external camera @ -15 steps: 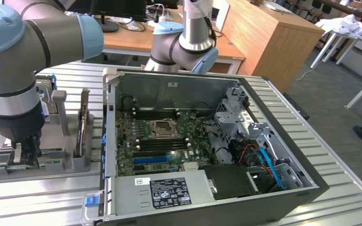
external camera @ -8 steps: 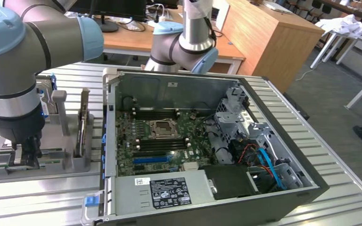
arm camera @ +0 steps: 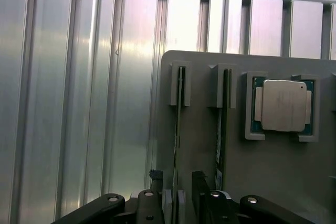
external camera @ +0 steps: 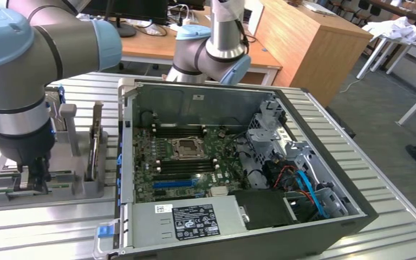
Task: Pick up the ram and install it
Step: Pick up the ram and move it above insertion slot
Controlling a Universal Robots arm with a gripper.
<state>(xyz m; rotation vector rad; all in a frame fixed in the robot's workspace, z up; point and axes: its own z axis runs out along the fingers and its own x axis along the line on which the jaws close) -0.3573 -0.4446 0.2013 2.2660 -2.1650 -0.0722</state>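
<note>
I should grab the ram by its opposite long edge (arm camera: pixel 175 179), so its contact edge is free to enter the memory slot.
On the exterior view's left, a grey holder (external camera: pixel 78 187) carries two green sticks on edge. My gripper (external camera: pixel 33 181) is lowered over the holder's outer slot. In the wrist view the ram (arm camera: pixel 178 119) runs edge-on between my two fingers (arm camera: pixel 156 184), which stand apart on either side of it; the gripper (arm camera: pixel 177 195) is open and has not closed on it. The second green stick (arm camera: pixel 223 119) (external camera: pixel 93 143) sits in the neighbouring slot, just beside one finger. The open computer case (external camera: pixel 324 135) shows its motherboard (external camera: pixel 186 160) with dark memory slots (external camera: pixel 186 165) around the processor socket.
A processor chip (arm camera: pixel 283 106) rests in the holder's pocket beside the second stick. A blue slot (external camera: pixel 173 183) lies low on the motherboard. A power supply (external camera: pixel 193 219) and drive cage (external camera: pixel 273 127) crowd the case. The ribbed aluminium table (external camera: pixel 34 233) surrounds everything.
</note>
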